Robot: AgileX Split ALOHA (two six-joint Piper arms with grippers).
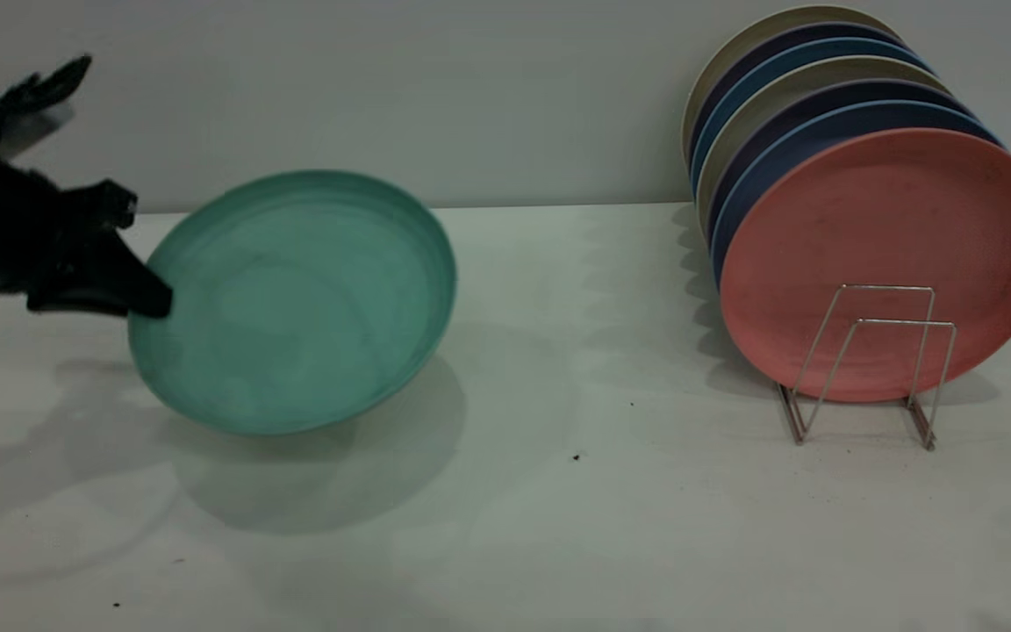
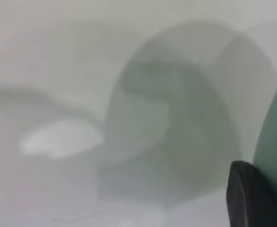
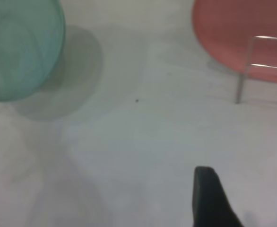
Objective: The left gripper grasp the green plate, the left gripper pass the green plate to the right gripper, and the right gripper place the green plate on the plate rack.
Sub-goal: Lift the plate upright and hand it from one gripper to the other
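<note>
My right gripper will next hold the green plate (image 1: 299, 298) by its free rim (image 1: 452, 269), so it can stand the plate in the wire loops of the plate rack.
The green plate (image 1: 299, 298) hangs tilted above the table at the left, its hollow side facing the exterior camera. My left gripper (image 1: 153, 301) is shut on the plate's left rim. In the left wrist view the plate edge (image 2: 273, 137) runs between the left gripper's (image 2: 271, 182) black fingers (image 2: 249, 196). The right gripper (image 3: 245, 182) is out of the exterior view; its wrist view shows it open and empty over bare table. That view also shows the green plate (image 3: 20, 47) far off. The plate rack (image 1: 865, 364) stands at the right, with two free wire loops at its front.
A salmon-pink plate (image 1: 883, 254) stands upright in the rack, with several blue and beige plates (image 1: 786, 96) behind it. The pink plate (image 3: 242, 28) and the rack wires (image 3: 252, 66) also show in the right wrist view. White table (image 1: 576, 491), grey wall behind.
</note>
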